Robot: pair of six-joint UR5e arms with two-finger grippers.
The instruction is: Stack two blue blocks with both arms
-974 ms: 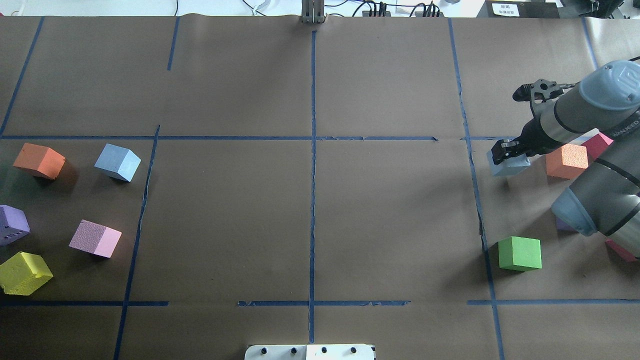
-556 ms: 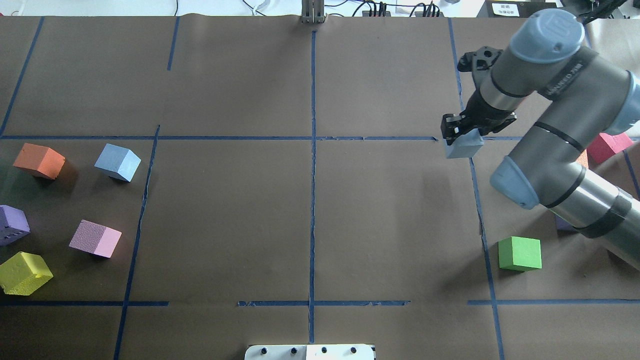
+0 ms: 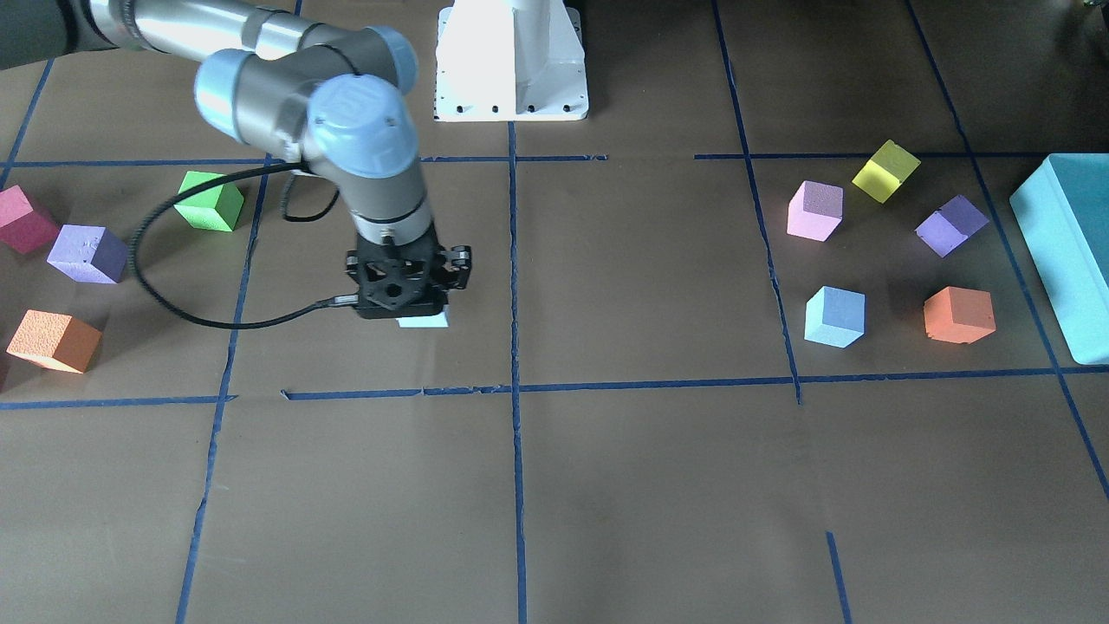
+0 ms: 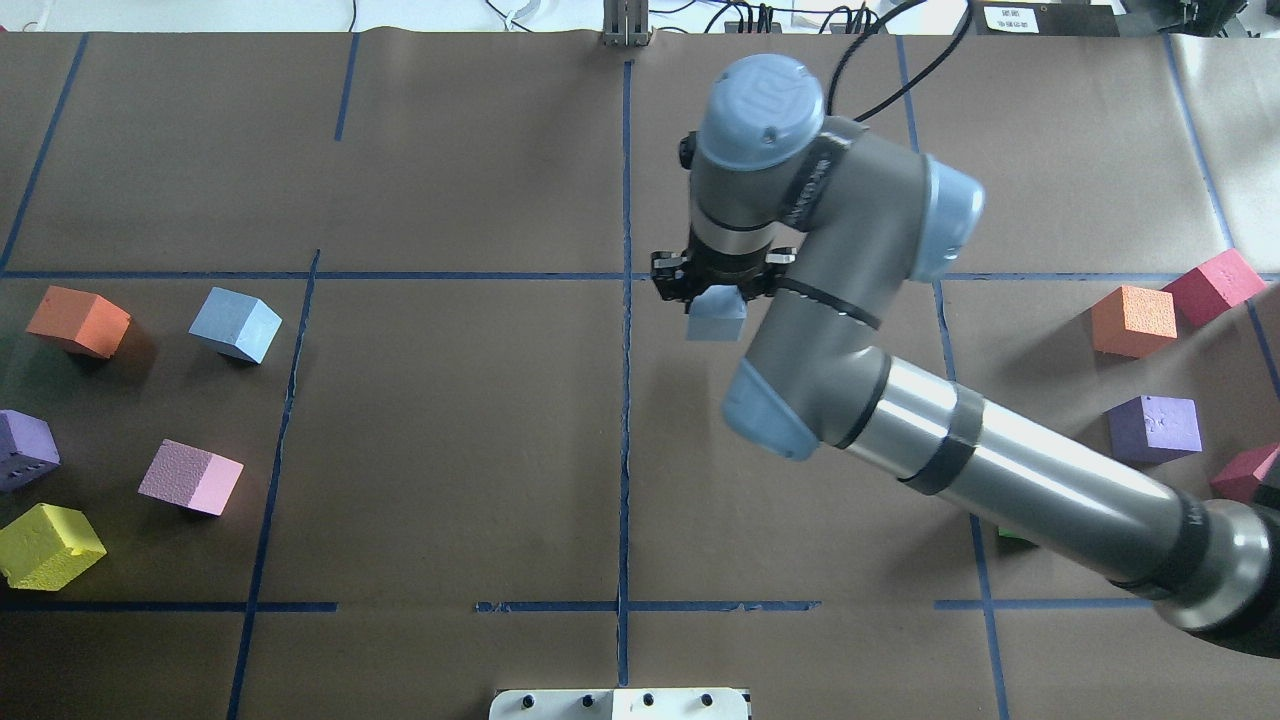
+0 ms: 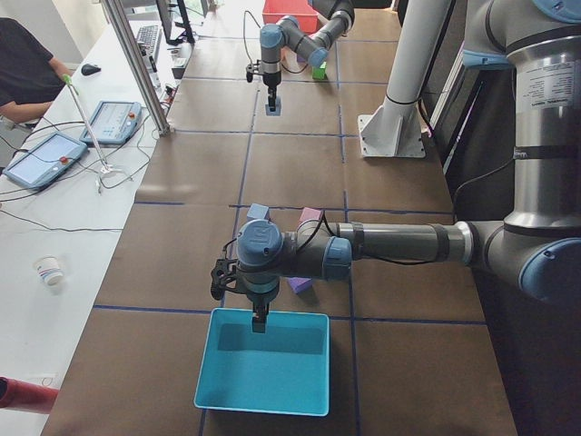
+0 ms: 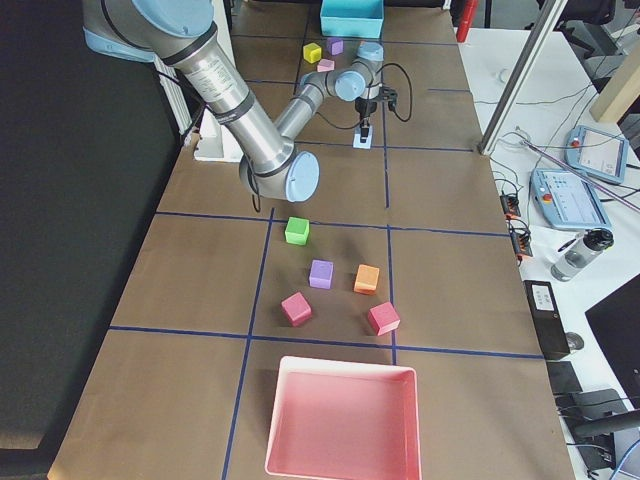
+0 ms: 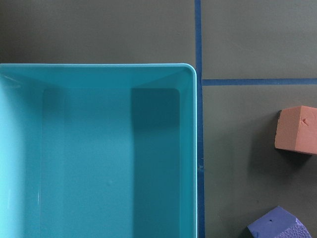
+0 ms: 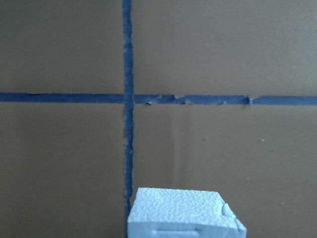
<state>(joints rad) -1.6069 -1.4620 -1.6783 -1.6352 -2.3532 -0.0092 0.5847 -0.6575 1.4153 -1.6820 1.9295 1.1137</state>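
Observation:
My right gripper keeps hold of the blue block (image 3: 424, 321) for now, as it's too early to let go: it should first move about 5 cm across toward the centre tape (image 3: 514, 315) and about 4 cm down. The block's lower edge hangs short of that tape.
My right gripper (image 4: 712, 292) is shut on one light blue block (image 4: 717, 320) and holds it just right of the table's centre line. The gripper (image 3: 407, 299) hides most of this block (image 3: 424, 321) in the front view. The right wrist view shows the block's top (image 8: 181, 210) in front of a tape crossing. The other blue block (image 4: 235, 324) rests on the table at the left and also shows in the front view (image 3: 834, 316). My left gripper (image 5: 260, 320) shows only in the exterior left view, over the teal box (image 5: 207, 368). I cannot tell if it is open or shut.
Orange (image 4: 78, 320), purple (image 4: 25, 450), pink (image 4: 190, 477) and yellow (image 4: 48, 545) cubes surround the left blue block. Orange (image 4: 1133, 320), red (image 4: 1215, 287) and purple (image 4: 1155, 428) cubes sit at the right. A pink tray (image 6: 343, 375) lies at the right end.
My right arm has carried the blue block leftwards from the right zone, beside the orange cube, to just right of the centre line. The other cubes have not moved.

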